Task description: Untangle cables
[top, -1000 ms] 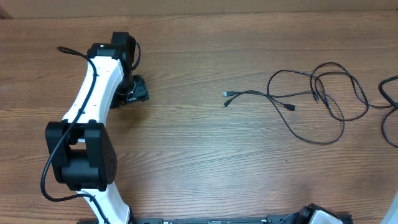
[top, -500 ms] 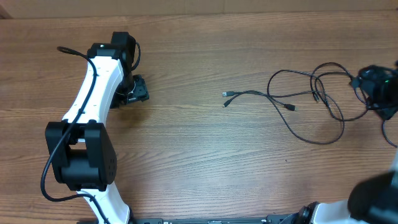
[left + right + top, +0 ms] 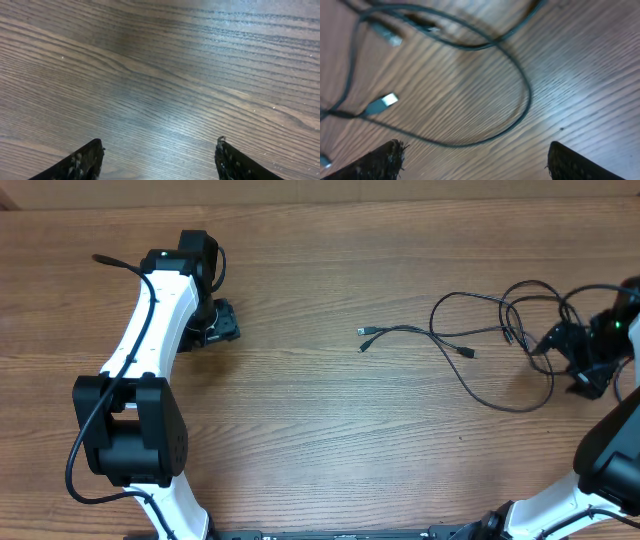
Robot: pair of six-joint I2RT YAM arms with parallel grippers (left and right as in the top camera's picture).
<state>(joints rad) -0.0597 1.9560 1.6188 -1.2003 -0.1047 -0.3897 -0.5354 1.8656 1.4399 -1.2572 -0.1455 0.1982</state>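
Observation:
The plug ends of the black cable need to stay free to untangle. I should next grab the cable with my right gripper by its loop at the tangle's edge.
The cables are thin black cords lying in overlapping loops on the right half of the wooden table. Plug ends trail out toward the middle. My right gripper is open at the right edge of the tangle. In the right wrist view its jaws stand wide apart, with a cable loop just ahead and a silver plug to the left. Nothing lies between them. My left gripper hovers far off at the left. In its own view it is open over bare wood.
The table's back edge runs along the top of the overhead view. The left arm stretches from the front left toward the back. The right arm's base fills the front right corner.
The right arm has swung in from the right edge to the right side of the tangle, and its jaws have opened. The left arm has not moved.

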